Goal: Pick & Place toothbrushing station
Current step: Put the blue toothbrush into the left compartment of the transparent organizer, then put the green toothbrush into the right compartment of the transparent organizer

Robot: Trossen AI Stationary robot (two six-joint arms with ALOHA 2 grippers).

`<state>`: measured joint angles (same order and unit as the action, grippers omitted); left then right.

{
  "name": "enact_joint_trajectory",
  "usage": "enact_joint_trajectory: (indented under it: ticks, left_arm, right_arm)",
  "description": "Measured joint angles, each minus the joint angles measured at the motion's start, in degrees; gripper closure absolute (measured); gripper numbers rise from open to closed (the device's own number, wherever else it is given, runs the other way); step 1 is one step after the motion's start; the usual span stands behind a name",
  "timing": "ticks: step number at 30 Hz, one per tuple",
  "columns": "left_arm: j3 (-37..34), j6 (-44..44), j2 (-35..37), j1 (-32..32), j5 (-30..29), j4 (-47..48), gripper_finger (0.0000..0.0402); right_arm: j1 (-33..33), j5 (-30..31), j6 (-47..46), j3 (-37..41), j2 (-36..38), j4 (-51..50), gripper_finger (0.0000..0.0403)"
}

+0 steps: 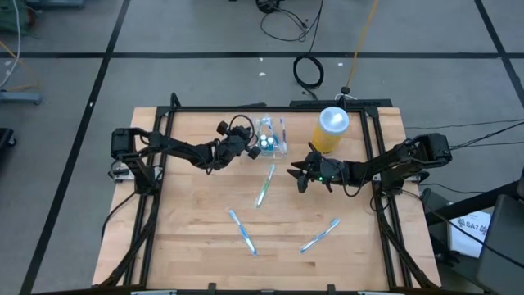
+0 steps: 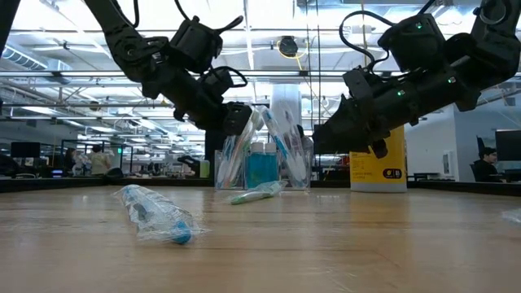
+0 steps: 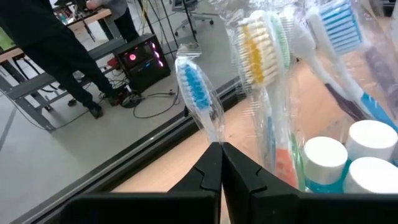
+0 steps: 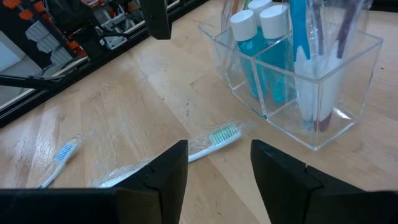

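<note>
The toothbrush's upright blue head (image 3: 196, 87) stands as low as the seated brushes beside it in the holder, so it is time for my left gripper to release the toothbrush.
The toothbrushing station (image 1: 274, 141) is a clear plastic holder at the table's far middle. It holds wrapped toothbrushes and blue bottles with white caps (image 4: 252, 25). My left gripper (image 1: 248, 147) is at the holder's left side, shut on a wrapped toothbrush with blue bristles (image 3: 196, 87). My right gripper (image 4: 217, 174) hangs open above the table, just right of the holder, with nothing between its fingers. A wrapped green-bristled toothbrush (image 4: 214, 138) lies flat on the wood beneath and ahead of it. My left gripper pinches the wrapped blue-bristled toothbrush just below its head (image 3: 214, 134), between the tips of its two fingers. The bristle head sticks out past the fingertips, beside the other brushes in the holder. The fingers themselves hide the handle.
A yellow jar with a white lid (image 1: 332, 129) stands right of the holder, behind my right arm. Two more wrapped toothbrushes (image 1: 242, 231) (image 1: 320, 236) lie toward the near edge. A black frame (image 1: 377, 147) rims the table.
</note>
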<state>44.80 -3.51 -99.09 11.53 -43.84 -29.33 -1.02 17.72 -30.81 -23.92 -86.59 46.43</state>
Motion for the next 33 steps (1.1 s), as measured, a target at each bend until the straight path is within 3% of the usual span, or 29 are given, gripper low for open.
enact_joint_trajectory:
  ticks: [10,24,33]
  left_arm:
    - [0.0,1.2,0.0,0.0,1.6,0.1,0.036]
    - [0.0,1.5,1.1,-1.6,0.8,3.0,0.0265]
    - [0.2,0.5,3.8,-5.3,0.1,9.0,0.0254]
  right_arm:
    - [0.0,0.0,0.0,0.0,0.0,0.0,0.0234]
    - [0.4,0.0,-0.1,0.0,0.0,0.0,0.0234]
    - [1.9,0.0,0.0,0.0,0.0,-0.1,0.0234]
